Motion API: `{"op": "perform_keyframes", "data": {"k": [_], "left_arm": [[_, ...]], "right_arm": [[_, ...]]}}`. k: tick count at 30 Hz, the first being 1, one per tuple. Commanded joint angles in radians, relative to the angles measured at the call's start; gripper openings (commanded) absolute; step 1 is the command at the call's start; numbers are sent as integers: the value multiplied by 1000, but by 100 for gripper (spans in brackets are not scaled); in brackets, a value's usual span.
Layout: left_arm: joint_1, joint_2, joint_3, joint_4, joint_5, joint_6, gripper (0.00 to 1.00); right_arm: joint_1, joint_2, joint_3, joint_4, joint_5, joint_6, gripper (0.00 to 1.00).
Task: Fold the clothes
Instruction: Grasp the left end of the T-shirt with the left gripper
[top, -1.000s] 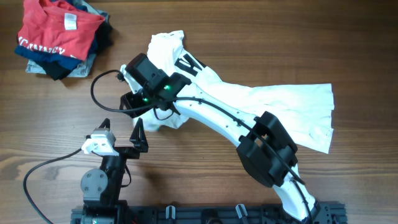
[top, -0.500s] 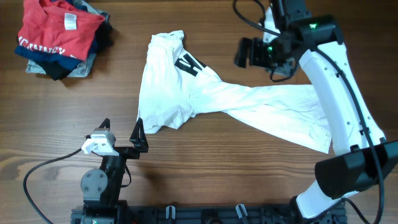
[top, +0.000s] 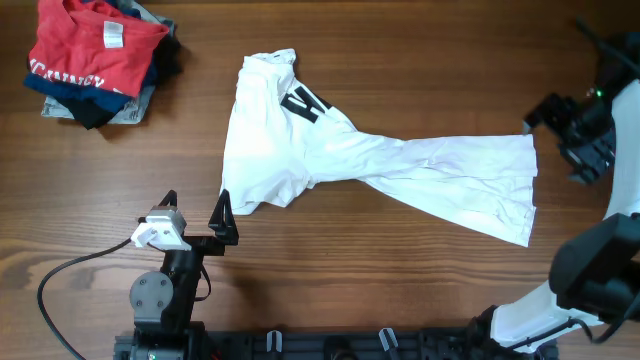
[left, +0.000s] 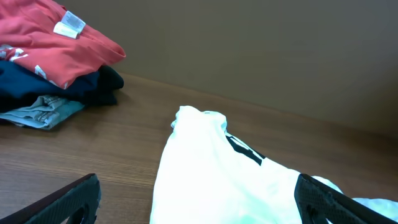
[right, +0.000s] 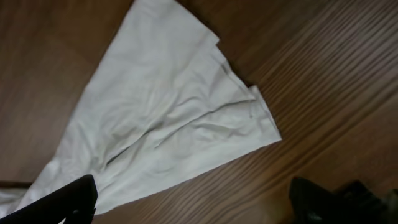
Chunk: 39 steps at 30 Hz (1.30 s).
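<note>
I need my left gripper to grab the white shirt's near edge (top: 246, 204) at the lettered end, opposite its spread end, to stretch it flat for folding.
A white shirt (top: 370, 165) with black lettering lies crumpled and twisted across the middle of the table, one end spread out at the right. It also shows in the left wrist view (left: 217, 168) and the right wrist view (right: 161, 118). My left gripper (top: 195, 212) is open and empty at the front left, just short of the shirt's near edge. My right gripper (top: 555, 130) is open and empty at the far right, beside the shirt's spread end; in its wrist view one finger hangs over the shirt and the other over bare wood.
A stack of folded clothes (top: 95, 60) with a red shirt on top sits at the back left corner, also in the left wrist view (left: 50, 59). The table is brown wood (top: 400, 280).
My right arm swept from the shirt's left part, across the back, to the far right edge. The shirt's right end has not moved. The left arm has not moved.
</note>
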Motion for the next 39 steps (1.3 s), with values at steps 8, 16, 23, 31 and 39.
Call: {"op": "perform_keyframes", "data": {"k": [8,16,23,31,39], "left_arm": [[6,-5,7,265,339,-231,100],[6,516,634,-273,349,-172,99],[6,1086,988,-759,350,-108,99],[-131,1473,1025,-865,-140,-246,100],[-149,1608,1022,-766,-130,-241,100]], "right_arm": [[-73,-13,-253,277,-127,-8,100],[-74,-13,-253,325,-224,-36,100],[-74,-13,-253,328,-295,-115,100],[-74,-13,-253,328,-343,-116,100],[-74,-13,-253,303,-347,-167,100]]}}
